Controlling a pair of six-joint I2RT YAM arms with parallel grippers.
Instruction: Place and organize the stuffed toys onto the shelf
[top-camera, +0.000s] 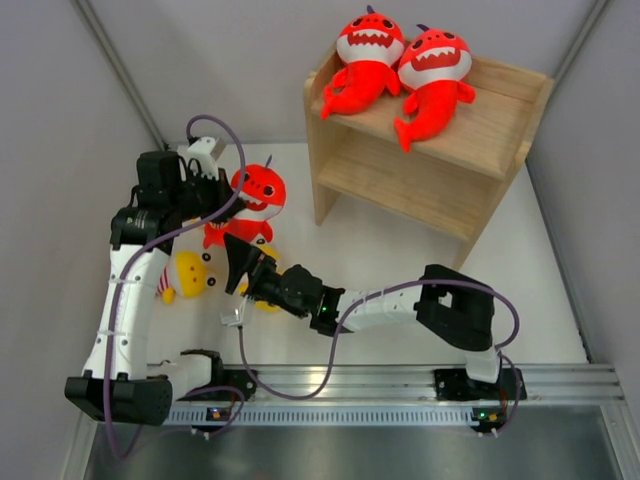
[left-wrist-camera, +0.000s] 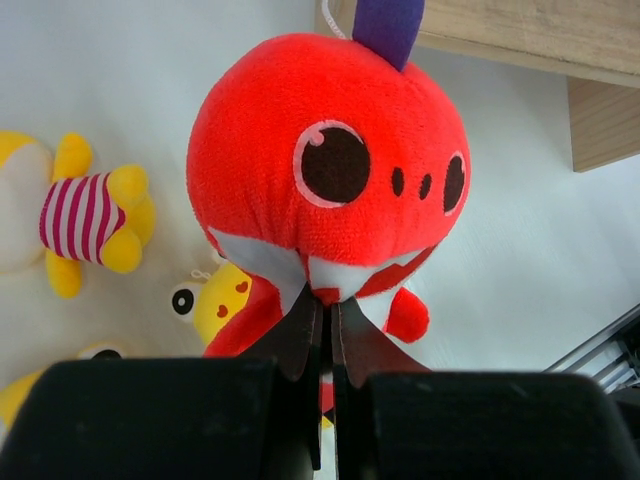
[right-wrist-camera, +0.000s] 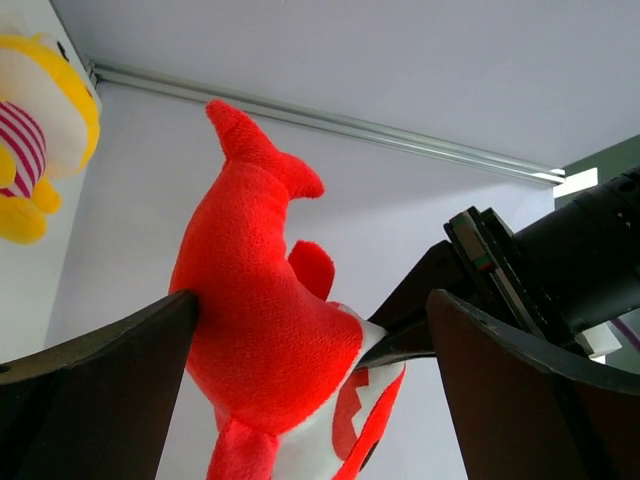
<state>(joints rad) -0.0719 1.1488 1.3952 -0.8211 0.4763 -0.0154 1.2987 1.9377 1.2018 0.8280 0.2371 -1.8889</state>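
Note:
My right gripper would catch little of the shark, whose body (top-camera: 239, 231) (right-wrist-camera: 262, 322) lies mostly beyond the gripper's fingers, so it is too early to close. Next, it moves toward the shark's body first.
Two red sharks (top-camera: 368, 60) (top-camera: 433, 75) lie side by side on the top tier of the wooden shelf (top-camera: 490, 120). A third red shark (top-camera: 260, 190) hangs off the table, and my left gripper (left-wrist-camera: 328, 312) is shut on the white edge of its mouth (left-wrist-camera: 335, 275). My right gripper (right-wrist-camera: 311, 296) is open around that shark's body (right-wrist-camera: 265, 310), its left finger touching the shark's back. Yellow striped toys lie on the table: one (top-camera: 188, 274) by the left arm, one (top-camera: 266, 298) half hidden under my right gripper (top-camera: 245, 266).
The shelf's lower tier (top-camera: 400, 185) shows bare wood. More yellow toys (left-wrist-camera: 90, 215) (left-wrist-camera: 215, 300) lie under the hanging shark. Grey walls close in on both sides, and a metal rail (top-camera: 400, 385) runs along the near edge.

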